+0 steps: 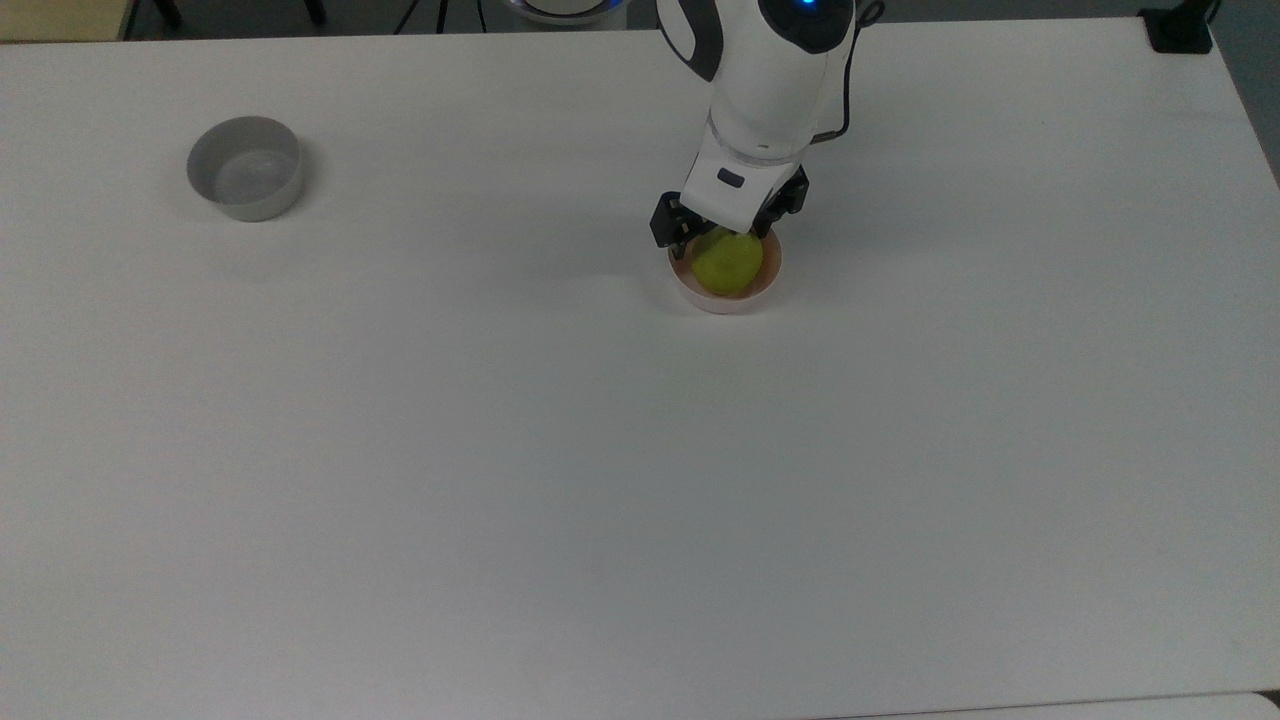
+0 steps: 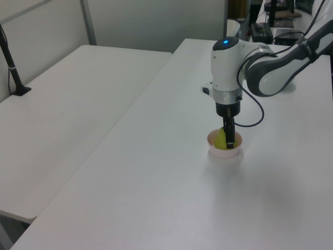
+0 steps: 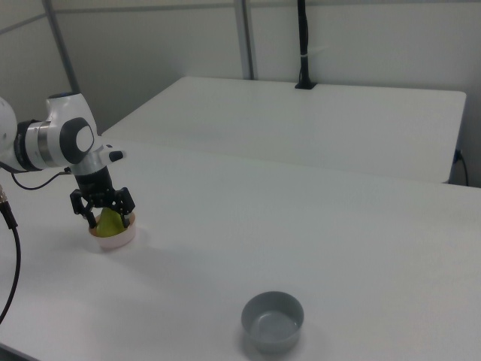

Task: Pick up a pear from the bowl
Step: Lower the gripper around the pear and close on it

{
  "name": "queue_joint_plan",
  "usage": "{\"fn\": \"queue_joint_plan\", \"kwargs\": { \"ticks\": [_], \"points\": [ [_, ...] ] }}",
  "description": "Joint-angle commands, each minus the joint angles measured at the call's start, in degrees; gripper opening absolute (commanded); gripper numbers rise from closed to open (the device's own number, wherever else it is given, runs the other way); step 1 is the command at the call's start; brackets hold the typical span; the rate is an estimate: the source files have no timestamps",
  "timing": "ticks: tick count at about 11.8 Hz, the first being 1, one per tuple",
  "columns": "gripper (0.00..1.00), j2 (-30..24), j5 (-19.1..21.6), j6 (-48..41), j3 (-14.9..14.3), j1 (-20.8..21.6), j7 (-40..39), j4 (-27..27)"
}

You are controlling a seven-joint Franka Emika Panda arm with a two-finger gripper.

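Observation:
The yellow-green pear is in the pale pink bowl [image 2: 225, 153]. My gripper should next grab the pear by its rounded body [image 2: 220, 141] to pick it up.
A yellow-green pear [image 1: 730, 266] sits in the pale pink bowl [image 1: 722, 303] right of centre at the back of the white table in the top view. My gripper [image 1: 728, 236] is lowered over the bowl, open, with one dark finger on each side of the pear's upper part. The stem is hidden under the gripper. In the left view the gripper [image 2: 229, 141] reaches down into the bowl [image 2: 225, 153] in front of the pear [image 2: 222, 141]. In the right view the fingers straddle the pear [image 3: 110, 220] above the bowl [image 3: 114, 239].
A grey bowl [image 1: 245, 167] stands far off at the top view's left, and near the front in the right view as the grey bowl [image 3: 273, 321]. A second white table [image 2: 67, 104] lies beside this one.

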Motion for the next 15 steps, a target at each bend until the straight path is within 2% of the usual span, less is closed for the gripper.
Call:
{"fn": "queue_joint_plan", "kwargs": {
  "ticks": [1,4,7,11,13,15],
  "points": [
    [1.00,0.4,-2.0,2.2,-0.2,0.4,2.4,-1.1],
    [1.00,1.1,-2.3,2.4,-0.2,0.4,2.4,-1.1],
    [0.95,1.9,-3.0,3.7,-0.2,0.4,2.4,-1.1],
    [0.72,1.9,-3.1,3.7,-0.2,0.4,2.4,-1.1],
    [0.72,1.8,-3.1,3.6,-0.2,0.4,2.4,-1.0],
    [0.77,1.4,-3.1,3.2,-0.2,0.4,2.5,-0.8]
  ]
}}
